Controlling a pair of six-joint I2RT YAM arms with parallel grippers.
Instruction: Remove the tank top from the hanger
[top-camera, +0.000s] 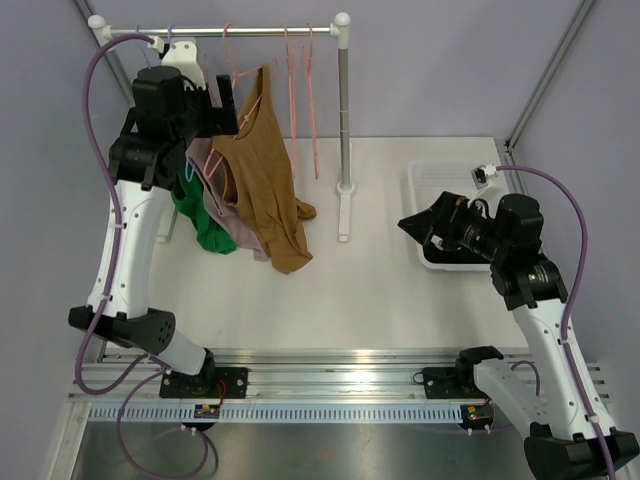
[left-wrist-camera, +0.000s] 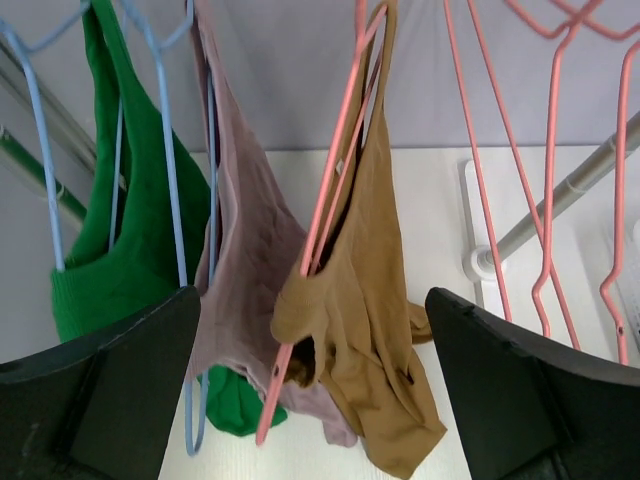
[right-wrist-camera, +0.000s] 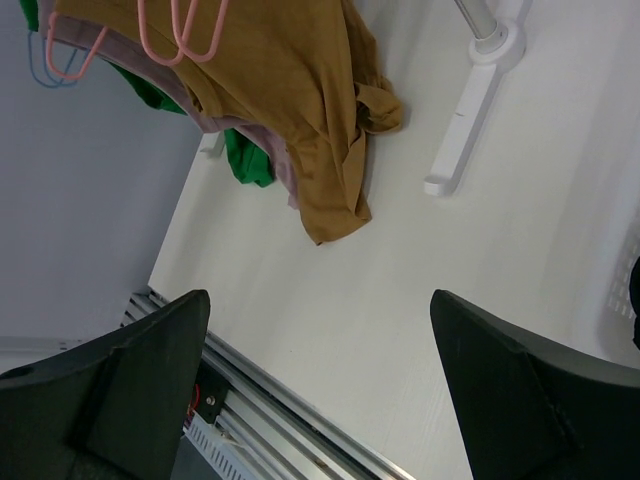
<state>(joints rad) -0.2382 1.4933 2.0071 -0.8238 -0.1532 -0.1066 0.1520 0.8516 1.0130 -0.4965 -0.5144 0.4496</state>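
The brown tank top will stay free to remove, as my left gripper will reach the pink hanger and grab it by its near side.
A brown tank top (top-camera: 262, 180) hangs bunched on a pink hanger (top-camera: 252, 92) from the rack rail (top-camera: 220, 32), its hem trailing on the table. In the left wrist view the tank top (left-wrist-camera: 370, 330) and its hanger (left-wrist-camera: 328, 195) hang straight ahead between my fingers. My left gripper (top-camera: 228, 110) is raised beside the hanger's left side, open and empty; it also shows in its wrist view (left-wrist-camera: 315, 400). My right gripper (top-camera: 410, 225) is open and empty at mid-right, apart from the top; its wrist view (right-wrist-camera: 320, 390) shows the tank top (right-wrist-camera: 290, 90) far off.
A green top (top-camera: 205, 228) on a blue hanger (left-wrist-camera: 170, 200) and a mauve top (top-camera: 240, 232) hang left of the brown one. Empty pink hangers (top-camera: 300, 90) hang to the right. The rack post (top-camera: 344, 110) and foot (top-camera: 345, 215) stand mid-table. A white tray (top-camera: 430, 180) sits right.
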